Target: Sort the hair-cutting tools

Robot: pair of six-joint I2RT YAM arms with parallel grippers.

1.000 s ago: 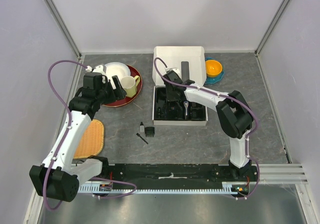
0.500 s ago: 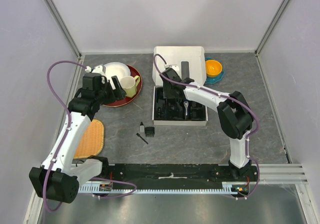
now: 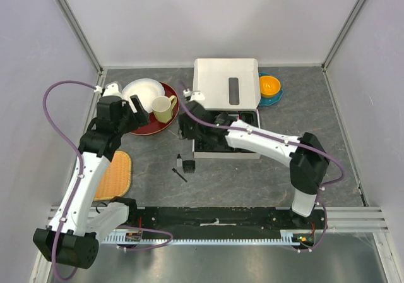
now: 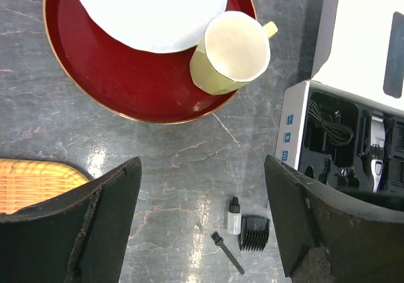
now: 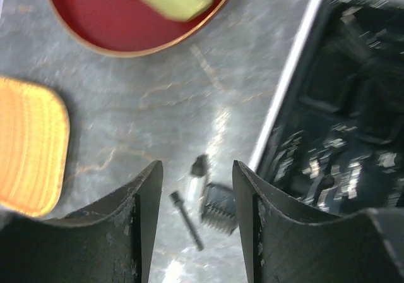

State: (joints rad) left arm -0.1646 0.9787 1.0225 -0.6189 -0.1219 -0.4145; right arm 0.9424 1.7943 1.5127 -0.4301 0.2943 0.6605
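Observation:
My right gripper will grab the white bottle by the sides of its body next. That leaves the black cap free, so the bottle can be fitted into the black tray (image 4: 334, 138).
A black comb attachment (image 3: 189, 165) lies on the grey table in front of the box, with a thin black brush (image 3: 179, 174) just left of it. Both show in the left wrist view, comb attachment (image 4: 254, 233) and brush (image 4: 227, 252), and blurred in the right wrist view, comb attachment (image 5: 218, 208) and brush (image 5: 186, 220). The silver-and-black clipper (image 4: 377, 163) rests in the black tray (image 4: 334, 138). My right gripper (image 3: 185, 126) hovers open and empty by the box's left edge, above those parts. My left gripper (image 3: 142, 109) hangs open and empty near the red plate.
A small white bottle (image 4: 234, 215) with a black cap lies beside the comb. The red plate (image 3: 165, 115) carries a white plate (image 3: 142, 93) and a yellow mug (image 3: 164, 108). A wicker mat (image 3: 113, 174) lies at left. An orange bowl (image 3: 269, 84) sits right of the white box lid (image 3: 218, 81).
My right arm has pulled out of the box tray and swung left over the table, its jaws opening. The left arm has drawn back slightly to the left.

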